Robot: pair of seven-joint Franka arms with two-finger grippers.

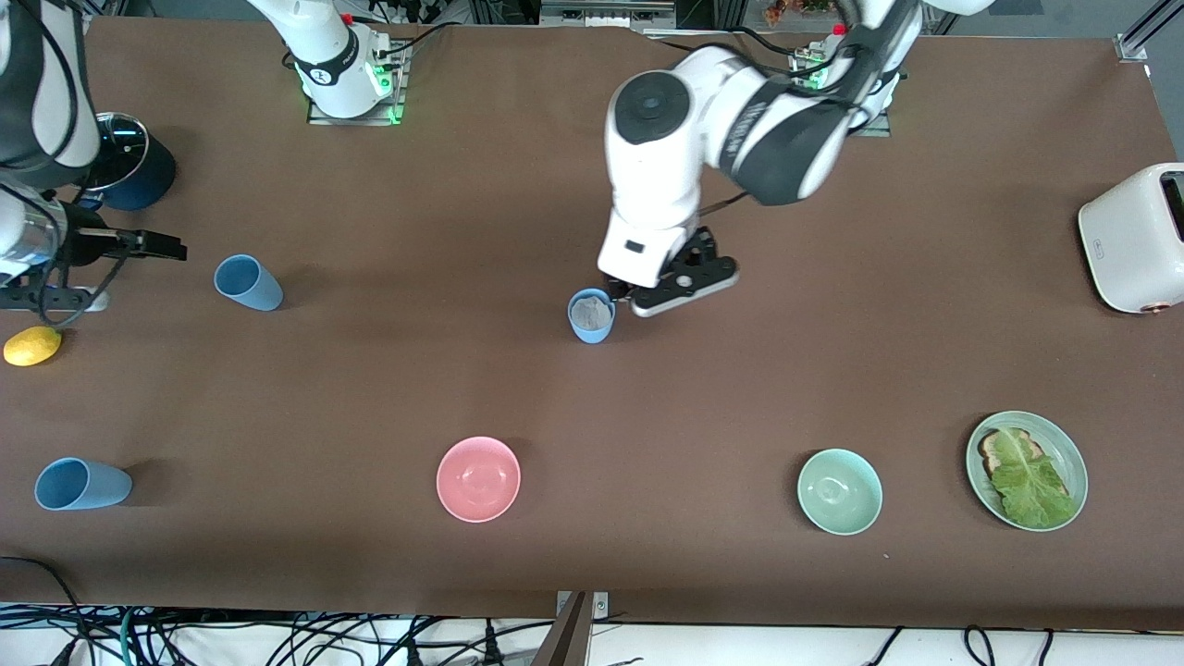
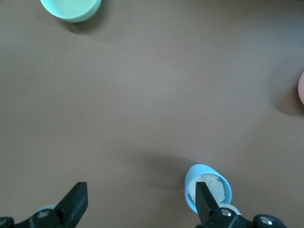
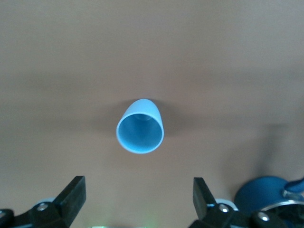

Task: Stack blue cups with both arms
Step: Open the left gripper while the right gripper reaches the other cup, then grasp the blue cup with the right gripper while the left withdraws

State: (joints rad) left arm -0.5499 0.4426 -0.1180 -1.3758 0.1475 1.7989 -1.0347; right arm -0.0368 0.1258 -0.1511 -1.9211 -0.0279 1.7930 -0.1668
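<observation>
I should next use my right gripper to grab the standing blue cup by its rim (image 1: 222, 270), so that I can stack it into the upright cup in the middle of the table (image 1: 590, 315).
Three light-blue cups are in the front view. One cup (image 1: 591, 315) stands upright mid-table, pale grey inside. My left gripper (image 1: 647, 294) is high above it and open. In the left wrist view (image 2: 141, 205) one finger (image 2: 205, 202) overlaps this cup's (image 2: 207, 183) rim and nothing is between the jaws. A second cup (image 1: 248, 282) is toward the right arm's end. My right gripper (image 1: 157, 247) hovers beside it, open and empty (image 3: 138, 197), with that cup (image 3: 140, 126) ahead, mouth showing. A third cup (image 1: 81, 484) is near the front edge.
A dark blue lidded pot (image 1: 129, 171) stands by the right gripper and also shows in the right wrist view (image 3: 266, 194). A lemon (image 1: 32, 345) lies nearby. A pink bowl (image 1: 478, 478), mint bowl (image 1: 839, 491), green plate (image 1: 1071, 453) with toast and lettuce, and a white toaster (image 1: 1133, 236).
</observation>
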